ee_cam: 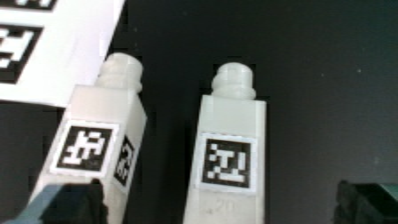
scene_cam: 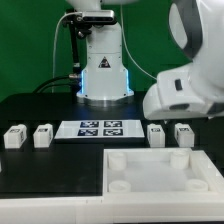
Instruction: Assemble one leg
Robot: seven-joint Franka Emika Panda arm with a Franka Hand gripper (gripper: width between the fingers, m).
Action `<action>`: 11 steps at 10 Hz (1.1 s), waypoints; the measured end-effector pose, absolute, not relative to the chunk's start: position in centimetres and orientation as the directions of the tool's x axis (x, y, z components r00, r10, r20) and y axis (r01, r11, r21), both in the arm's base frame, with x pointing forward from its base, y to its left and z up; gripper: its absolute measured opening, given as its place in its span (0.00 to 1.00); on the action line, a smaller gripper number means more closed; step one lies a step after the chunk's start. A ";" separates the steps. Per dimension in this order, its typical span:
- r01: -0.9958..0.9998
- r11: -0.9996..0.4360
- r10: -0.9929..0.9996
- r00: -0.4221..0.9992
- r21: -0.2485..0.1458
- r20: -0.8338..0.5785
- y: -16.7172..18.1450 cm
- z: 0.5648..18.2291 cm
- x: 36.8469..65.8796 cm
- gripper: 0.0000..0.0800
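Observation:
My fingers are still above the tagged white leg (ee_cam: 226, 160) between them and closing now would miss it, so it is too early to close before lowering them.
In the wrist view two white legs stand side by side on the black table, each with a round peg at one end and a black-and-white tag on its face. One leg (ee_cam: 231, 150) lies between my dark fingertips (ee_cam: 365, 200). The other leg (ee_cam: 98, 140) lies beside it, next to the marker board (ee_cam: 45, 45). My gripper (ee_cam: 210, 205) is open and holds nothing, hovering above them. In the exterior view the arm's white hand (scene_cam: 180, 90) hangs over the right pair of legs (scene_cam: 156, 132) (scene_cam: 183, 133). Its fingers cannot be made out there.
Two more legs (scene_cam: 14, 136) (scene_cam: 43, 133) sit at the exterior view's left. The marker board (scene_cam: 98, 127) lies in the middle before the robot base (scene_cam: 104, 75). A large white square tray-like part (scene_cam: 160, 170) with round corner sockets lies at the front.

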State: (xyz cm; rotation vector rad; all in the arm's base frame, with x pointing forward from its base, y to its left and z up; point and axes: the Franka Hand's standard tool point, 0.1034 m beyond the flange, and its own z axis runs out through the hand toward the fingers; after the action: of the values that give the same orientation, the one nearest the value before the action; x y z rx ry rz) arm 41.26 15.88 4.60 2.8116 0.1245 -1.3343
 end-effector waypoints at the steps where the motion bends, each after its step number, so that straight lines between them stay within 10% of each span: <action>1: 0.086 -0.996 0.058 0.572 -0.011 -0.818 15.9 4.1 41.1 0.81; 11: 0.086 -0.996 0.059 0.617 -0.007 -0.785 16.7 0.9 39.0 0.75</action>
State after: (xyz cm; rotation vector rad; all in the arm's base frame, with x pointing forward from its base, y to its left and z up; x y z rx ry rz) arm 38.95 16.74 0.86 2.7970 0.1253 -1.3550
